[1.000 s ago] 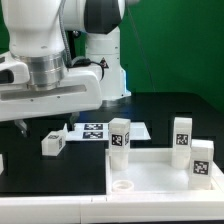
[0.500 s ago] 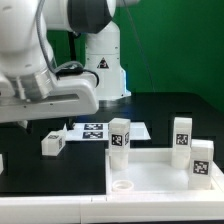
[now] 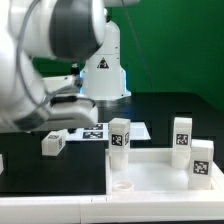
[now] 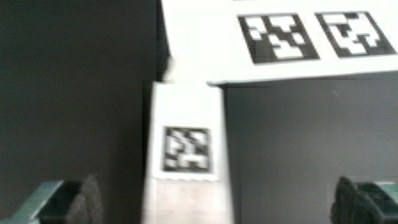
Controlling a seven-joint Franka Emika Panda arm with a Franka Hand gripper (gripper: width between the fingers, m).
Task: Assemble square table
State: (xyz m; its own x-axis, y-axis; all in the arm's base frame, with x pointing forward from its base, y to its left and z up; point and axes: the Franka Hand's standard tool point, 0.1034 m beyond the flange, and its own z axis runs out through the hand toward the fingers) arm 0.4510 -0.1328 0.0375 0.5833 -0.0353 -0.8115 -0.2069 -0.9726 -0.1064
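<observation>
My gripper's fingers are on either side but still above the narrow leg, so closing now would miss. My gripper lowers first, then closes on it.
The white square table top (image 3: pixel 155 178) lies flat at the exterior view's lower right, with a round hole (image 3: pixel 122 185) near its front corner. Three tagged white legs stand upright by it: one (image 3: pixel 120 133) at its far left corner and two (image 3: pixel 181 131) (image 3: pixel 201 160) on the right. A fourth leg (image 3: pixel 53 143) lies on the black table to the left. In the wrist view my gripper (image 4: pixel 214 205) is open. Its dark fingertips (image 4: pixel 68 200) stand apart on either side of this lying leg (image 4: pixel 187 150) without touching it. In the exterior view the gripper's white hand shows at the left, just above the lying leg.
The marker board (image 3: pixel 98 130) lies flat behind the lying leg and shows in the wrist view (image 4: pixel 294 40), just past the leg's far end. A low white wall (image 3: pixel 150 153) edges the table top's near side. The robot base (image 3: pixel 102 70) stands behind.
The arm's links have swung across the exterior view's left and now fill more of it. The legs, table top and marker board have not moved.
</observation>
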